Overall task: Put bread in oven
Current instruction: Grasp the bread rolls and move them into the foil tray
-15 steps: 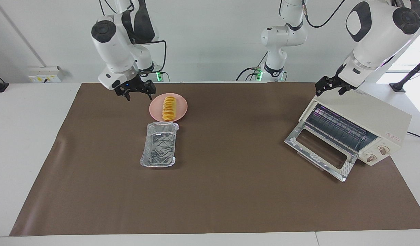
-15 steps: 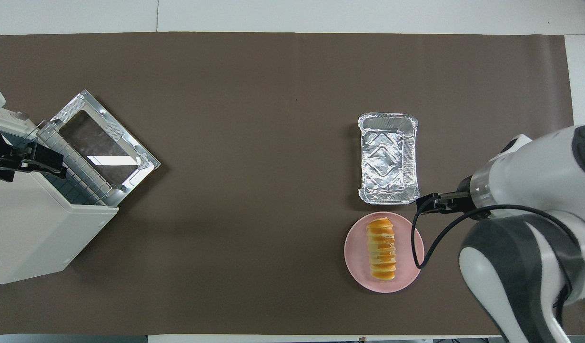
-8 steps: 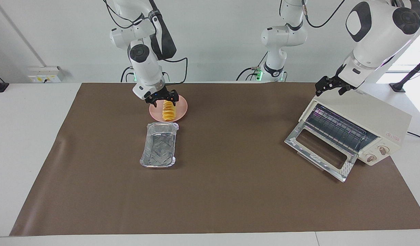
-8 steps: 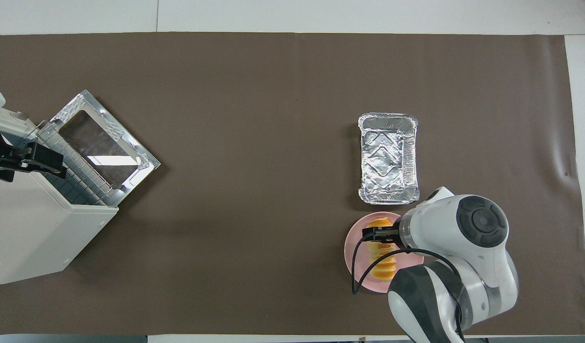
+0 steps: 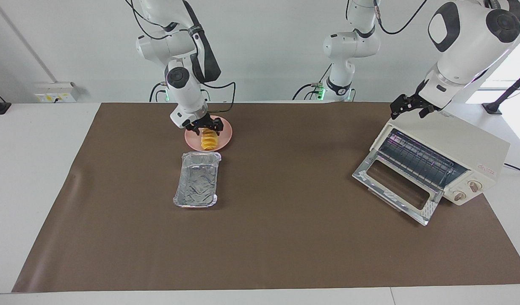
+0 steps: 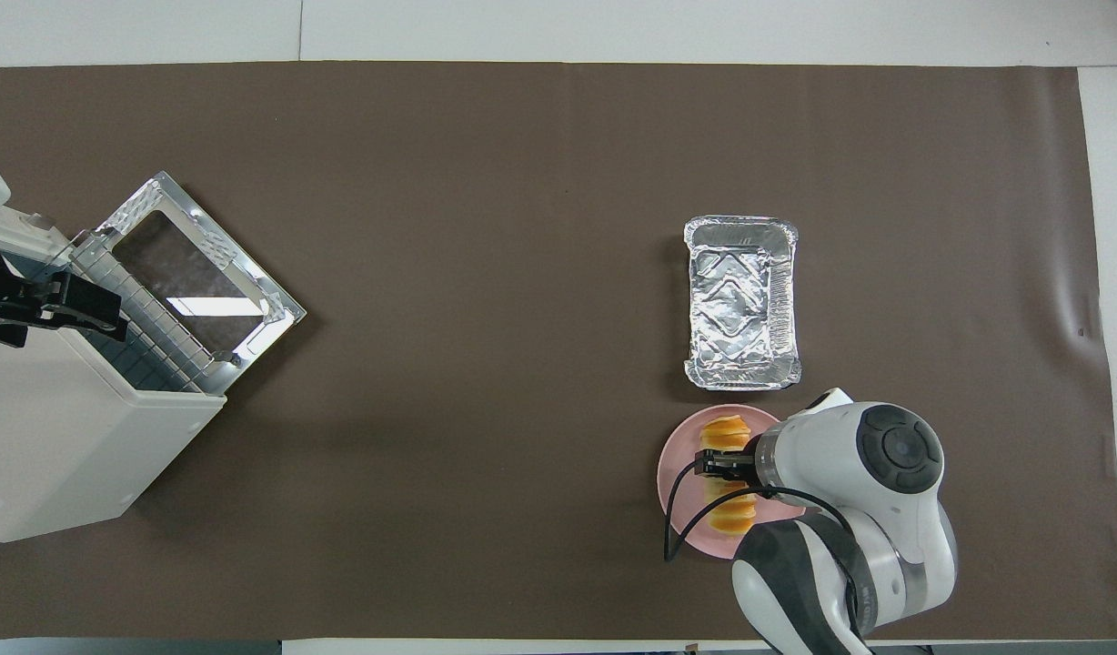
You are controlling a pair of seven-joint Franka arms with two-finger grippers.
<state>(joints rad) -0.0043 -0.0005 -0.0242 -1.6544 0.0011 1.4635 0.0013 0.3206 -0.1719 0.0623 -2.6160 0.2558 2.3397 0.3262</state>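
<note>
My right gripper should get the bread into the oven (image 6: 140, 317), so it should grab the bread by its ridged body (image 6: 729, 515) next.
The bread (image 5: 208, 142), a ridged golden loaf, lies on a pink plate (image 5: 224, 134); it also shows in the overhead view (image 6: 725, 433). My right gripper (image 5: 207, 128) is open and low over the loaf, a finger on each side of its part nearer the robots. I cannot tell whether they touch it. In the overhead view the right gripper (image 6: 718, 466) covers the loaf's middle. The cream-white oven (image 5: 459, 142) stands at the left arm's end of the table with its glass door (image 5: 395, 186) folded down and its wire rack showing. My left gripper (image 5: 407, 111) is open and waits over the oven's top.
An empty silver foil tray (image 5: 196, 180) lies just farther from the robots than the pink plate (image 6: 681, 496), almost touching it. A brown mat (image 5: 285, 237) covers the table. The right arm's cable hangs beside the plate.
My right gripper swung from beside the plate to over the bread and then came down around it. The left arm, bread, tray and oven have not moved.
</note>
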